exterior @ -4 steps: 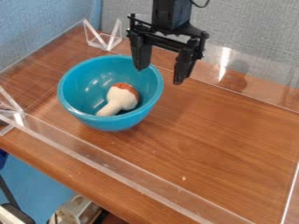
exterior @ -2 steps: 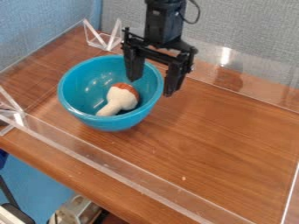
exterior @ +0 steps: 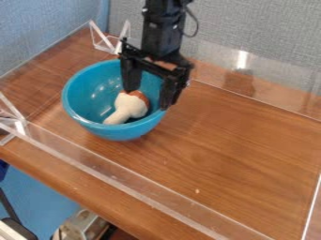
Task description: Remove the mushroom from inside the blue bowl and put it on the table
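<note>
Next, my gripper grabs the mushroom by its orange-red cap (exterior: 135, 97) to move it from the blue bowl (exterior: 90, 100) to the table.
The blue bowl (exterior: 90, 100) sits on the left part of the table (exterior: 232, 141). Inside it lies the mushroom (exterior: 127, 107), on its side, cream stem pointing toward the bowl's near-left and orange-red cap toward the right rim. My gripper (exterior: 152, 91) hangs open just above the bowl's right side, its two black fingers (exterior: 130, 78) straddling the cap end of the mushroom. Nothing is held between the fingers.
Low clear acrylic walls (exterior: 138, 178) ring the tabletop. A clear bracket (exterior: 111, 39) stands at the back left corner. Bare wood stretches to the right of and in front of the bowl.
The gripper has moved left and down, from behind the bowl's right rim to over the mushroom. It has stayed open. Bowl and mushroom have not moved.
</note>
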### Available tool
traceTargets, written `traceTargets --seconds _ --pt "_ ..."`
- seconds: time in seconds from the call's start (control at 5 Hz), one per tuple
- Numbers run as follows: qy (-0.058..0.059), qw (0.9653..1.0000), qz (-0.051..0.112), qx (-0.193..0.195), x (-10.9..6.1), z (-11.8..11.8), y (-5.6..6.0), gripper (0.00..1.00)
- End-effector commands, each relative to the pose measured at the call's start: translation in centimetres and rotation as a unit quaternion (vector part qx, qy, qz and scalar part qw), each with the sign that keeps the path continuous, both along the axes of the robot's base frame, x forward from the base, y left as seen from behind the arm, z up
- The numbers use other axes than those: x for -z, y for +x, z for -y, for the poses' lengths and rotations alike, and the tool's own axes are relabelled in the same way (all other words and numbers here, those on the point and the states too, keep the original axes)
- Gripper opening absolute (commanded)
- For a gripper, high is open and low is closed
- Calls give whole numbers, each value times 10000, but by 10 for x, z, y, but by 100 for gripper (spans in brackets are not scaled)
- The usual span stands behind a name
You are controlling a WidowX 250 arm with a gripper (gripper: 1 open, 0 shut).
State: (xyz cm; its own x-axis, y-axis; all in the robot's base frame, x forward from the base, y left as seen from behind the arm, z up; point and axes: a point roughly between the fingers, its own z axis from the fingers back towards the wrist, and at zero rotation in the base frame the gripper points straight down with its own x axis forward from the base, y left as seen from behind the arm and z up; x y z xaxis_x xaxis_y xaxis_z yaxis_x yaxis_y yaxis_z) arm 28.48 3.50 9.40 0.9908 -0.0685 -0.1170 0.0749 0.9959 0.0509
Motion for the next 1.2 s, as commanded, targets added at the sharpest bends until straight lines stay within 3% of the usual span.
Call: traceTargets --seconds 0.0,0.4,0.8,1.0 --pt "135 9996 214 114 -2 -16 0 100" --pt "274 9986 158 -418 9 -41 12 100" --pt "312 9993 124 155 42 -49 35 100" --pt "322 9993 122 154 50 -56 39 100"
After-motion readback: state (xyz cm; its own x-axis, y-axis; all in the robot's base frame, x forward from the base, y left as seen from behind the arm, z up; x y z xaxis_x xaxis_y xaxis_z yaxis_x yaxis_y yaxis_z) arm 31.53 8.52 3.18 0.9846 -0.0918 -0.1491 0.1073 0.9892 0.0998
